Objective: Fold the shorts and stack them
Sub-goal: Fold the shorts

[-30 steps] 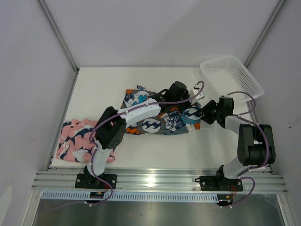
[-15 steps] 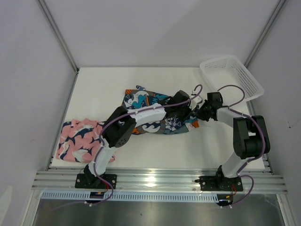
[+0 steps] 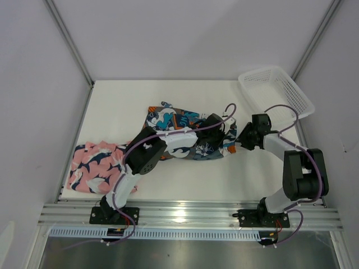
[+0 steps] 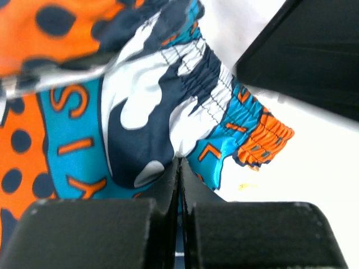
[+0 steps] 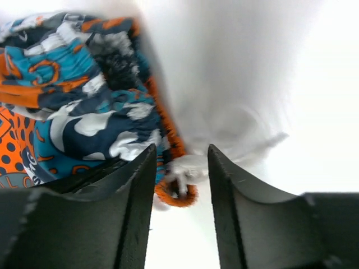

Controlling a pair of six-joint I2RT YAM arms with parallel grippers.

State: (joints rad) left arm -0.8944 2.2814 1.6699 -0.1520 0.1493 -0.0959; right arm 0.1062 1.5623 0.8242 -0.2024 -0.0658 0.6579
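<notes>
I will next take the patterned shorts by the orange gathered waistband [image 3: 232, 148] with my right gripper, so I can pull them out and fold that end of them over.
The patterned shorts [image 3: 182, 130], blue, teal, orange and white, lie bunched in the middle of the table. The pink shorts [image 3: 92, 164] lie crumpled at the near left. My left gripper [image 3: 220, 136] reaches across the patterned shorts to their right end. In the left wrist view it [image 4: 180, 162] is shut, with a fold of that cloth [image 4: 140, 112] pinched at the tips. My right gripper [image 3: 243, 140] sits just right of the same end. It [image 5: 180, 148] stands open, its fingers either side of the orange gathered waistband [image 5: 176, 193] without squeezing it.
A white mesh basket [image 3: 275, 92] stands tilted at the far right corner. The right gripper's black body [image 4: 303, 50] is close to the left gripper's tips. Bare white table [image 3: 123, 101] lies behind the shorts, and a metal rail [image 3: 185, 213] runs along the near edge.
The left gripper moved nearer on the patterned shorts' right end, and the cloth bunched tighter. The right gripper pushed in toward the cloth, then drew back slightly.
</notes>
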